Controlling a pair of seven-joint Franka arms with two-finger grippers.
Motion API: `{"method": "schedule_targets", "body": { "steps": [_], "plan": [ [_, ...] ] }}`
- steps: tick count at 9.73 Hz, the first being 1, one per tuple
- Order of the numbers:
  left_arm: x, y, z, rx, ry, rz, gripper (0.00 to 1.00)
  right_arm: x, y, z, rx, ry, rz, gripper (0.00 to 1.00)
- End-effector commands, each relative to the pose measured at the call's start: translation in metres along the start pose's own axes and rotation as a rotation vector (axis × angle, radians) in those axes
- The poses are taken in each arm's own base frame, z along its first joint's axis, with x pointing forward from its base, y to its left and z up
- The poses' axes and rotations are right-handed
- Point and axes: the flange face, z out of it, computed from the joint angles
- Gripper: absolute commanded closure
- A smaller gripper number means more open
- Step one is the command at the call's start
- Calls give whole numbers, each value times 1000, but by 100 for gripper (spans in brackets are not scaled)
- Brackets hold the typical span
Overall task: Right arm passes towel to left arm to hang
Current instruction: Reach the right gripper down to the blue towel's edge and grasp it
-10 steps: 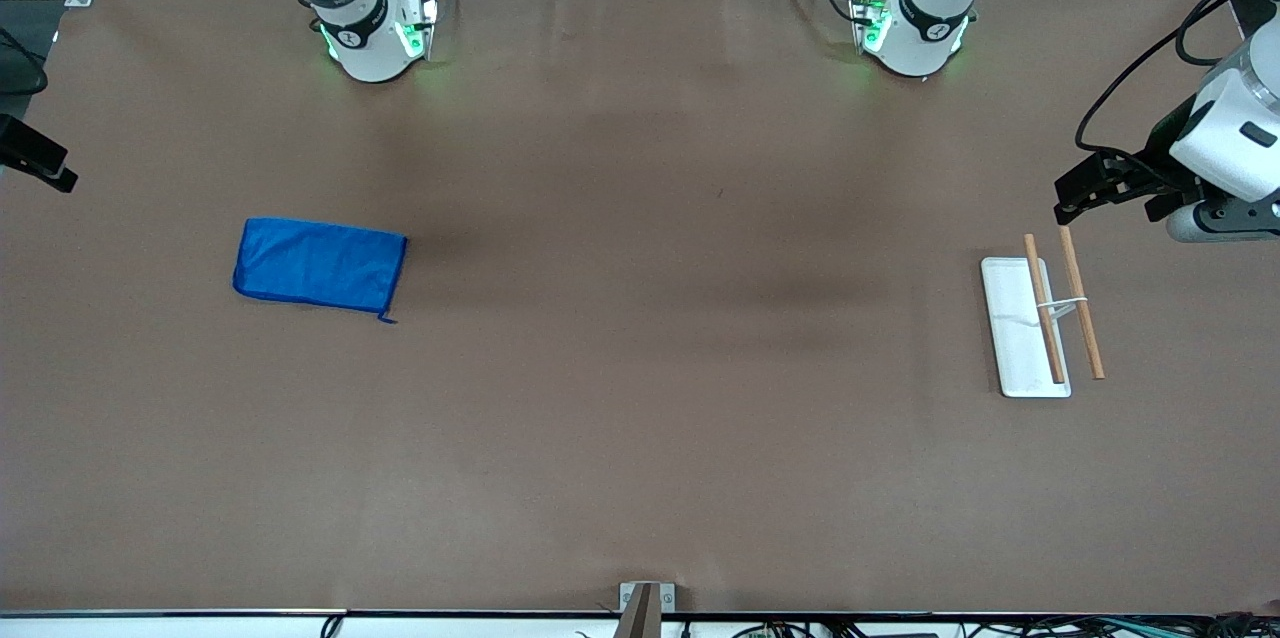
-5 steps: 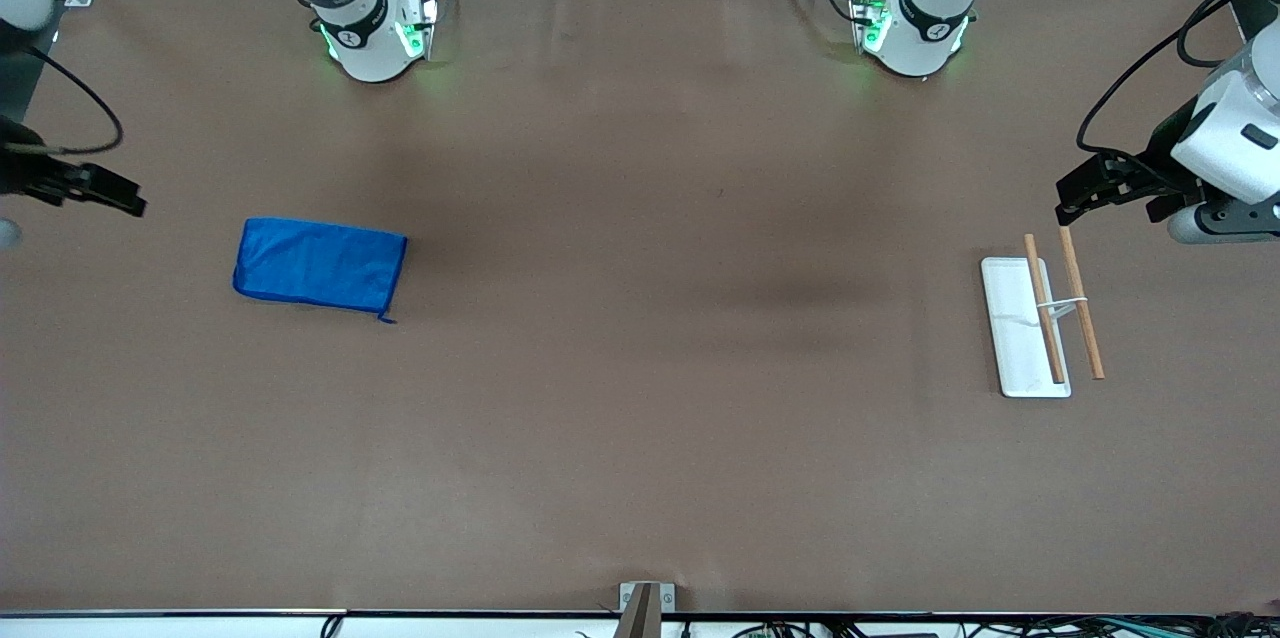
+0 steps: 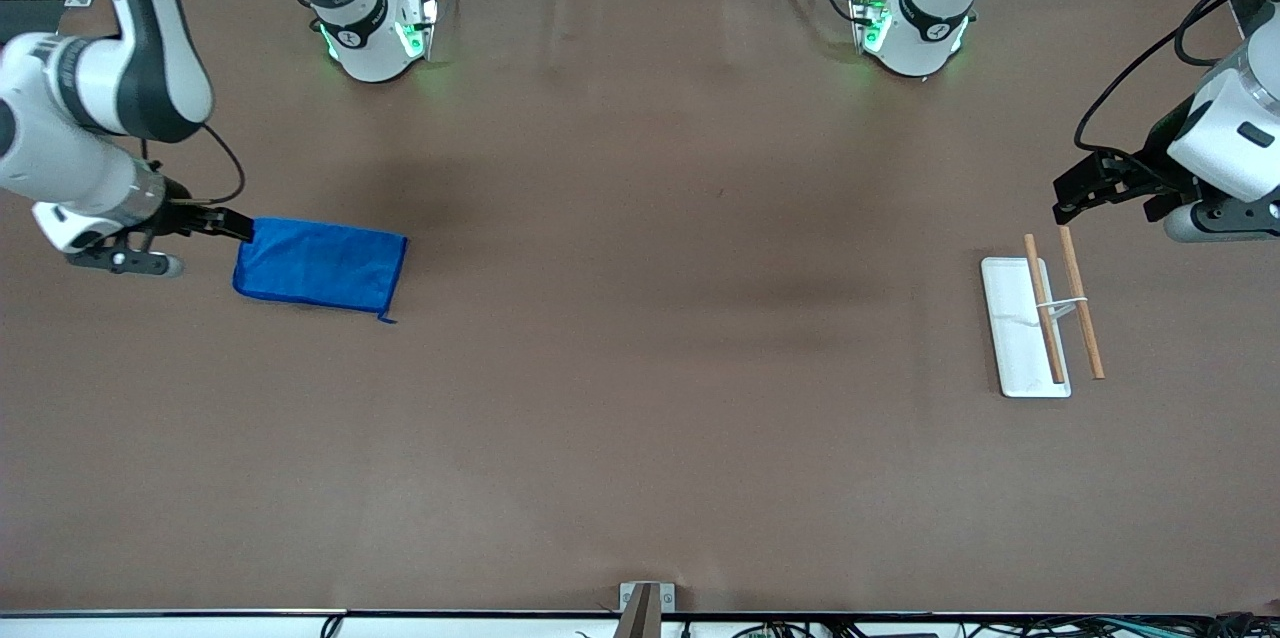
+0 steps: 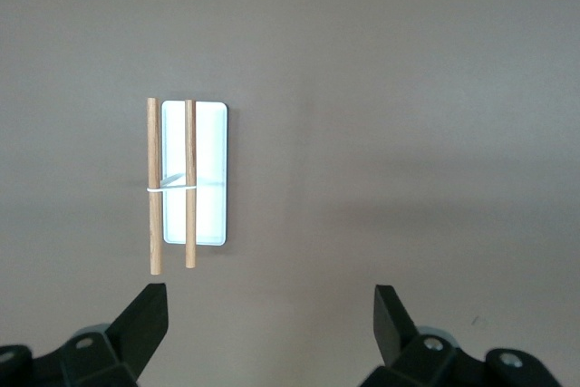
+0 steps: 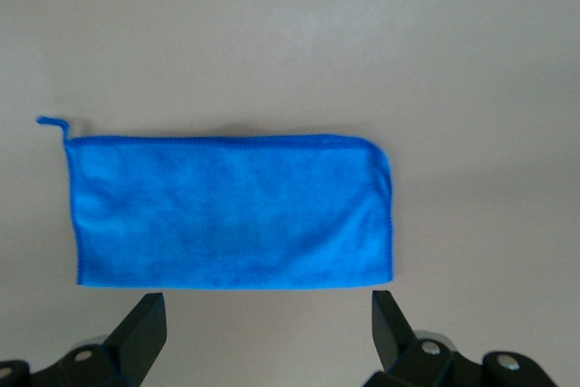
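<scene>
My right gripper grabs the blue towel by its middle (image 3: 319, 264) (image 5: 245, 217) next, to pass it to my left gripper for hanging.
The blue towel (image 3: 320, 265) lies flat on the brown table toward the right arm's end, its loop tag at the corner nearest the front camera. It fills the middle of the right wrist view (image 5: 231, 210). My right gripper (image 3: 235, 226) is open and empty, in the air by the towel's long edge farthest from the front camera; its fingers frame bare table in the right wrist view (image 5: 267, 324). My left gripper (image 3: 1068, 203) is open and empty, above the table beside the rack; its own view shows it so (image 4: 269, 319).
A white tray-like base (image 3: 1015, 338) with two wooden rods (image 3: 1081, 302) stands toward the left arm's end; it also shows in the left wrist view (image 4: 207, 172). The two arm bases (image 3: 372, 33) stand along the table's edge farthest from the front camera.
My right arm has swung in from the table's end, bringing its gripper up to the towel's far long edge. The left gripper and the towel have barely moved.
</scene>
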Motion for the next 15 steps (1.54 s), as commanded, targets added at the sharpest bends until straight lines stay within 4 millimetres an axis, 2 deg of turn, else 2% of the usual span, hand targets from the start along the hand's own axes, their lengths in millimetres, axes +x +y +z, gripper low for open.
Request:
{"method": "schedule_targets", "body": {
  "steps": [1,4,7,9,10,11,12,13,14,15],
  "plan": [
    [-3,6,13,0,-26,19,0,-11,-3,56,-4,18,-8,0],
    [-5,15,23,2,-46,37,0,3,-4,119,10,63,-16,0],
    [-3,18,29,3,-49,48,0,1,-5,137,12,42,-23,1],
    [-2,20,35,-11,-63,70,0,-2,-6,150,14,45,-25,7],
    [0,22,40,-34,-73,66,0,-3,-6,156,16,44,-24,14],
    [0,21,37,-46,-70,62,0,-4,-6,157,17,42,-23,27],
    [0,21,39,-48,-73,62,0,-3,-6,156,16,44,-26,48],
    [1,23,43,-47,-81,57,0,-3,-5,156,16,42,-52,75],
    [-2,34,42,-47,-85,63,0,-2,-2,155,15,42,-56,92],
    [-3,38,41,-47,-85,71,0,1,-3,152,14,48,-59,98]
  ]
}}
